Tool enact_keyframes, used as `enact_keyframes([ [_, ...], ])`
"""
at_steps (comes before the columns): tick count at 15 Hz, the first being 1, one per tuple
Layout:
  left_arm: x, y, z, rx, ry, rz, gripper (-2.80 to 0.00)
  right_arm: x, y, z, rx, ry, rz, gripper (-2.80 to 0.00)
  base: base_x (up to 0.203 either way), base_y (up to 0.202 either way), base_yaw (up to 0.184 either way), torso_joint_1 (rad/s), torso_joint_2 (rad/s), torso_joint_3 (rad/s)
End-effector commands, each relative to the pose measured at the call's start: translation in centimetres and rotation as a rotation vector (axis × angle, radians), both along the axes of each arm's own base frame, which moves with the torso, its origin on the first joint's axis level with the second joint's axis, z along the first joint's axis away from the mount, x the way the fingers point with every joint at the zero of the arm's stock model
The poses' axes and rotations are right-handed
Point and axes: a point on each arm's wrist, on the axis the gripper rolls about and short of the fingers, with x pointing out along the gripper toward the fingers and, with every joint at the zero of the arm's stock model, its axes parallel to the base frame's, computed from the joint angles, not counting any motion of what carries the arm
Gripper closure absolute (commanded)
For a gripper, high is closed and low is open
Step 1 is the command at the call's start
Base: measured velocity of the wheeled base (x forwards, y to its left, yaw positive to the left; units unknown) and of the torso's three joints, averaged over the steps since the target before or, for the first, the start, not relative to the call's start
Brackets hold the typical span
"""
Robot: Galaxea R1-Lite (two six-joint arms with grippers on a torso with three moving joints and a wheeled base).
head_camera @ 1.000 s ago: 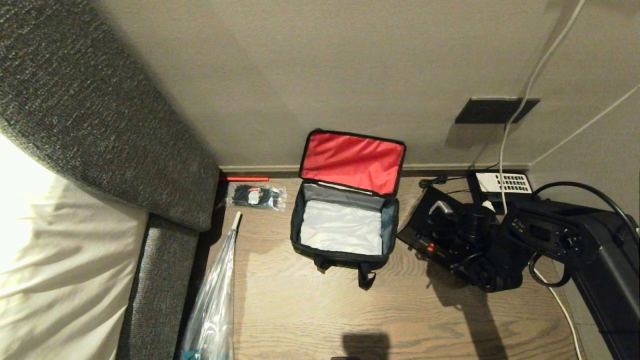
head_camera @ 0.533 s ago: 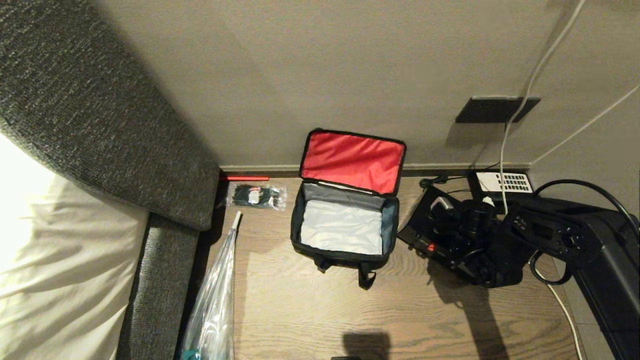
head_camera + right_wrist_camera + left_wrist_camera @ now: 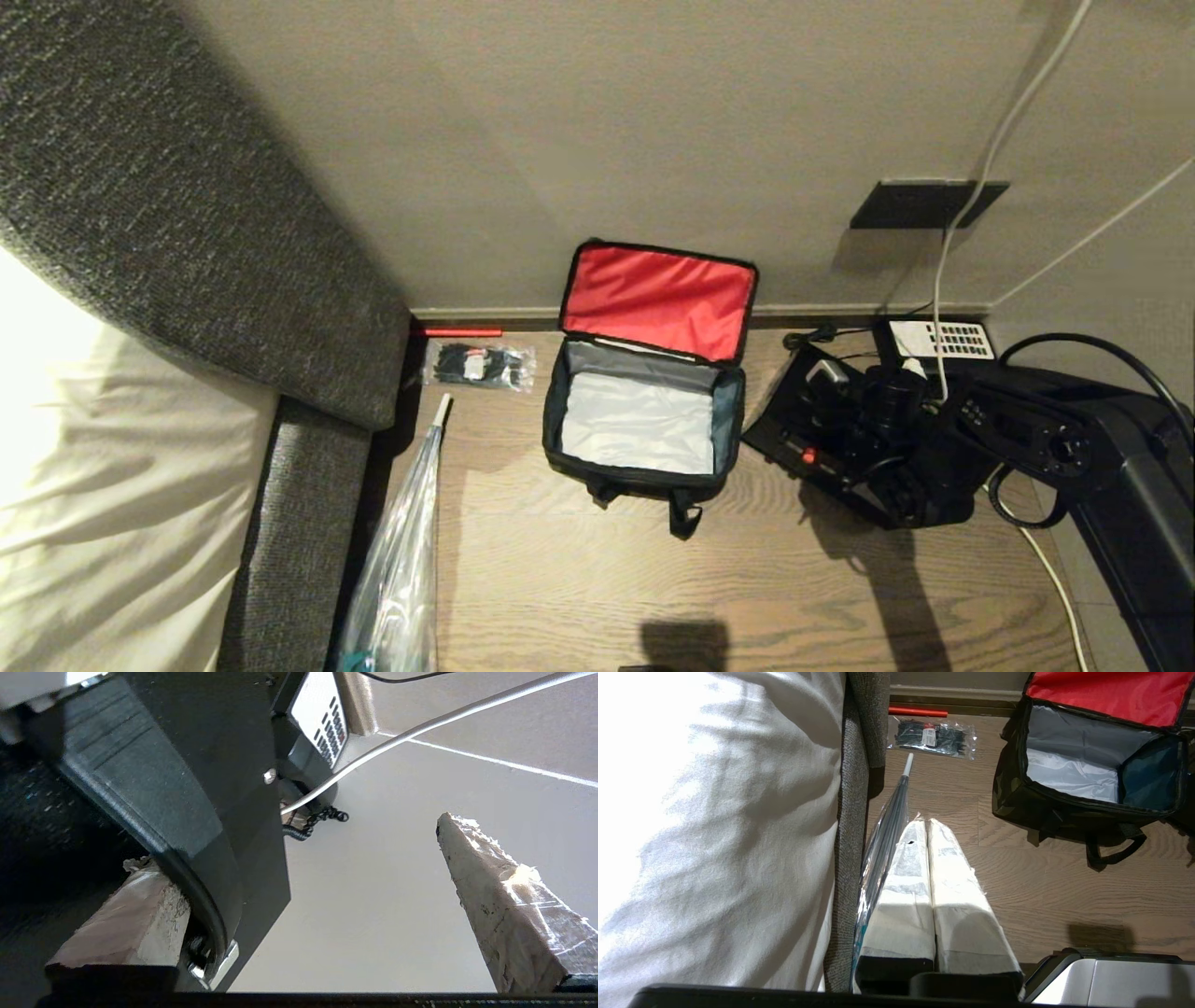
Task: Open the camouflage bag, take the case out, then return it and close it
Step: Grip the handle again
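Note:
My right gripper is about to return the black case point(image 3: 777, 422) to the open camouflage bag point(image 3: 635, 481), so next it needs to grab the case by its strap handle.
The camouflage bag point(image 3: 635, 481) stands open on the wooden floor with its red lid point(image 3: 658, 301) leaning on the wall; only its pale grey lining shows inside. The flat black case point(image 3: 777, 422) lies on the floor just right of the bag, its red clasp point(image 3: 808, 456) facing me. My right gripper point(image 3: 854, 401) hovers over the case, open wide. In the right wrist view the case point(image 3: 187, 765) and its strap handle point(image 3: 205, 905) cover one finger point(image 3: 135, 905), while the other finger point(image 3: 504, 896) stands free. My left gripper point(image 3: 924, 828) is shut and parked beside the bed.
A black telephone point(image 3: 938, 341) with a white keypad sits against the wall behind the case, with a white cable point(image 3: 971, 187) running up. A clear packet point(image 3: 478, 366) and a red stick point(image 3: 457, 332) lie left of the bag. A plastic-wrapped umbrella point(image 3: 401, 560) leans on the grey bed frame point(image 3: 299, 523).
My right gripper has shifted a little towards the wall over the case, still open. The bag and the left arm have not moved.

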Motion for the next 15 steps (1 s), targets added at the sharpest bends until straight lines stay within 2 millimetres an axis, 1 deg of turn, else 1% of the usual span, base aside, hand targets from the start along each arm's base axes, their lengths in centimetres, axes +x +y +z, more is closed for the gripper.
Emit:
enact_keyframes([
  [1,0.0,0.0,-0.1,0.000,0.001,0.000,0.00,0.2,-0.2,-0.4,-0.011,0.003,-0.007,-2.80,0.000,0.000,0.000,0.000,0.00,0.000],
  [3,0.0,0.0,-0.1,0.000,0.001,0.000,0.00,0.5,-0.4,-0.4,-0.012,-0.004,-0.014,-2.80,0.000,0.000,0.000,0.000,0.00,0.000],
  [8,0.0,0.0,-0.1,0.000,0.000,0.000,0.00,1.9,-1.6,1.2,-0.037,-0.052,-0.042,-2.80,0.000,0.000,0.000,0.000,0.00,0.000],
  [10,0.0,0.0,-0.1,0.000,0.001,0.000,0.00,2.0,-1.7,0.7,-0.039,-0.043,-0.044,-2.80,0.000,0.000,0.000,0.000,0.00,0.000],
  [12,0.0,0.0,-0.1,0.000,0.001,0.000,0.00,2.5,-1.8,1.1,-0.040,-0.048,-0.048,-2.80,0.000,0.000,0.000,0.000,0.00,0.000],
  [14,0.0,0.0,-0.1,0.000,0.000,0.000,0.00,2.7,-2.2,0.9,-0.041,-0.031,-0.058,-2.80,0.000,0.000,0.000,0.000,0.00,0.000],
  [15,0.0,0.0,0.0,0.000,-0.001,0.001,0.00,2.7,-2.3,0.7,-0.041,-0.031,-0.056,0.00,0.000,0.000,0.000,0.000,0.00,0.000],
])
